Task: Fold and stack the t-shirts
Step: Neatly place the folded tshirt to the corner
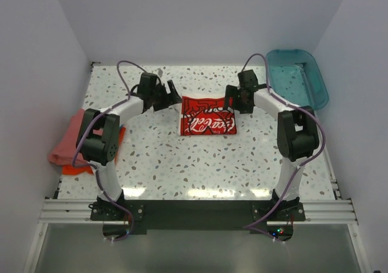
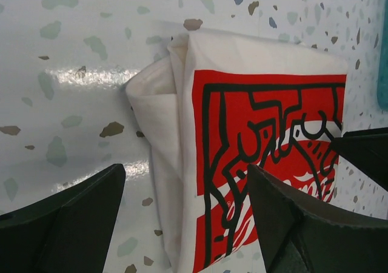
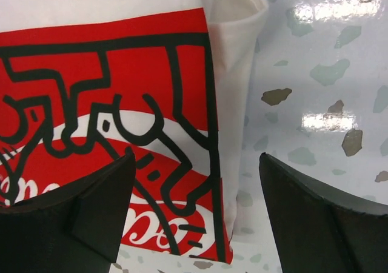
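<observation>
Next, my left gripper grabs the white t-shirt's folded side edge nearest the stack, layers together, to stack it still folded.
The white t-shirt with the red lettered print (image 1: 207, 116) lies folded into a small rectangle at the table's middle back. My left gripper (image 1: 171, 94) is open at its left edge. In the left wrist view the gripper (image 2: 185, 218) straddles the shirt's folded white edge (image 2: 176, 121) from above, holding nothing. My right gripper (image 1: 233, 98) is open at the shirt's right edge. In the right wrist view the gripper (image 3: 197, 218) straddles that edge of the shirt (image 3: 109, 85), also empty. Folded salmon-pink and orange-red shirts (image 1: 68, 147) lie stacked at the table's left edge. No blue shirt shows.
A teal translucent tub (image 1: 300, 76) stands at the back right corner, partly past the table's edge. White walls close in the back and both sides. The speckled tabletop (image 1: 200, 164) is bare in front of the folded shirt.
</observation>
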`<state>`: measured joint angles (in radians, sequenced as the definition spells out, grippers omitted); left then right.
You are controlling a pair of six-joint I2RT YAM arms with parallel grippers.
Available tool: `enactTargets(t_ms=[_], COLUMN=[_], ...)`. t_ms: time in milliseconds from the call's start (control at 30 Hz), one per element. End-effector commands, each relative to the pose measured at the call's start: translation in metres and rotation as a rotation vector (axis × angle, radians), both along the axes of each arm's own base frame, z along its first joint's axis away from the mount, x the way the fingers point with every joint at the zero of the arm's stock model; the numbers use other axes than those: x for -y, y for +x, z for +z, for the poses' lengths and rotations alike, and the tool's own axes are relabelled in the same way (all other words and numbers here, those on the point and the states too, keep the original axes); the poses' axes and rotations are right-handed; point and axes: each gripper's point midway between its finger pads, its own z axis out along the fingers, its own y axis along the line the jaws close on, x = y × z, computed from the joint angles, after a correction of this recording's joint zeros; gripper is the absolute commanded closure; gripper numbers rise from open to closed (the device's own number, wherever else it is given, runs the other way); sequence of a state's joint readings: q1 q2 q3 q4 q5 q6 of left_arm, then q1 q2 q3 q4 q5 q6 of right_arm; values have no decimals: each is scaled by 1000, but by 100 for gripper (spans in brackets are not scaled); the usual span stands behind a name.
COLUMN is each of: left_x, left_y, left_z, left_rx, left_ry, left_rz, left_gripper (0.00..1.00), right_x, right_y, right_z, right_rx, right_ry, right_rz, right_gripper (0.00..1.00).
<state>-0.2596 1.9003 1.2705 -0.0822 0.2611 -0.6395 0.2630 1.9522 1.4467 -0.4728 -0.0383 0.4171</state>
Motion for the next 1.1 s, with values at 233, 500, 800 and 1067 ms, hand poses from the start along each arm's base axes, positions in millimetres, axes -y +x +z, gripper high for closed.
enactTargets(t_ms=[233, 500, 800, 1067], left_x=[28, 24, 52, 67], left_y=[-16, -23, -38, -21], left_z=[-37, -67, -86, -38], left_rx=[-71, -143, -197, -135], left_ry=[53, 161, 197, 101], left_rz=[-103, -45, -36, 6], left_gripper=[14, 18, 42, 100], right_x=[8, 2, -7, 1], right_y=[24, 31, 39, 47], right_z=[-13, -20, -19, 26], right_rx=[51, 44, 40, 84], right_ry=[-34, -18, 15, -12], right_rz=[1, 9, 25, -27], right_gripper=[13, 15, 16, 16])
